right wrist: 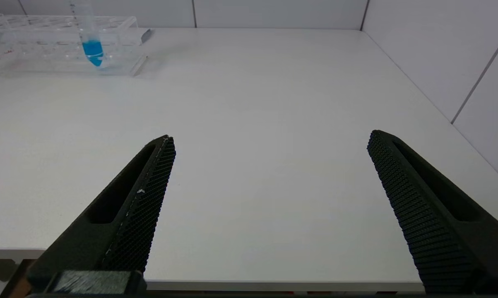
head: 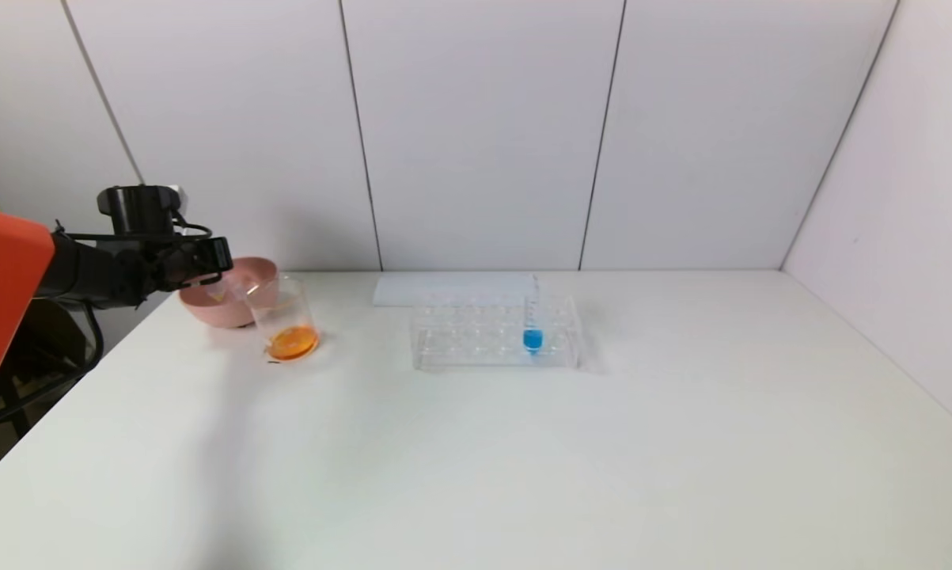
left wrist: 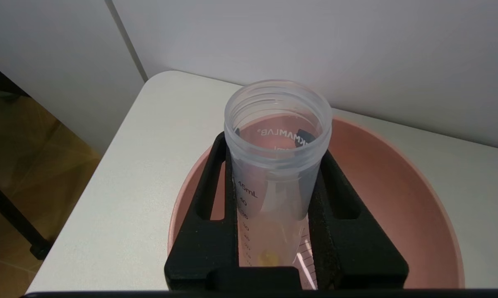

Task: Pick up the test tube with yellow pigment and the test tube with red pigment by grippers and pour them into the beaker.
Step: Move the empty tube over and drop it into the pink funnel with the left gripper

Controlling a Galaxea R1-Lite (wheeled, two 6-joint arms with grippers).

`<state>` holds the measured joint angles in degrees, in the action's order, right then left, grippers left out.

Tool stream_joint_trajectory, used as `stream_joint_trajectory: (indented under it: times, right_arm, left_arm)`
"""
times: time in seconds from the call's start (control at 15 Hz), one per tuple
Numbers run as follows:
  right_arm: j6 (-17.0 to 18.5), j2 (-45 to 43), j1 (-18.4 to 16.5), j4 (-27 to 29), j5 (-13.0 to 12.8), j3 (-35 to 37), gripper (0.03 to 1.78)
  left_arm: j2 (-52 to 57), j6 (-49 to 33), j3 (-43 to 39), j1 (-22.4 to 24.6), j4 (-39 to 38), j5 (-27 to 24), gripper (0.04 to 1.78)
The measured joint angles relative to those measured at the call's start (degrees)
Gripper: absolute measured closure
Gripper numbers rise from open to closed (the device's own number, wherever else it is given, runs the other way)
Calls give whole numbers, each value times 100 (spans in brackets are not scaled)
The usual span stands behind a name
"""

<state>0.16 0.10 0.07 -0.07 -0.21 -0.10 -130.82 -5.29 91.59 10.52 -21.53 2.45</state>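
The lower end of the yellow tube is inside the rim of the pink bowl (head: 199, 307), so the tube would stay there if the left gripper opened now.
My left gripper (head: 210, 265) is at the table's far left, above the pink bowl (head: 199, 307). It is shut on the test tube with yellow pigment (left wrist: 275, 165). The tube stands across the fingertips (left wrist: 348, 231) with its open mouth up and its bottom down toward the bowl. Only a small yellow trace (left wrist: 267, 257) shows at its bottom. The beaker (head: 284, 313) stands upright just right of the bowl and holds orange liquid (head: 292, 342). The test tube with red pigment, now emptied, is partly in view in the bowl. My right gripper (right wrist: 269, 140) is open and empty above the table's near edge.
A clear tube rack (head: 495, 332) stands mid-table with one tube of blue liquid (head: 532, 326) in it; both also show in the right wrist view, the rack (right wrist: 46, 45) and the blue tube (right wrist: 92, 41). A flat white sheet (head: 444, 289) lies behind the rack. The left table edge (left wrist: 108, 165) is close to the bowl.
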Motion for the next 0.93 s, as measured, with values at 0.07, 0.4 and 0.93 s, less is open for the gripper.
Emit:
stream_joint_trajectory:
  times: [0.07,0.4,0.93]
  right_arm:
    - [2,0,0,0,-1,0,11]
    - [2,0,0,0,0,0,11]
    - [0,0,0,0,0,0,11]
  left_arm:
    - [4,0,6,2,-2,-6,133]
    - [6,6,2,20,80,-11,133]
    - [6,9,56,28,94,-13,53]
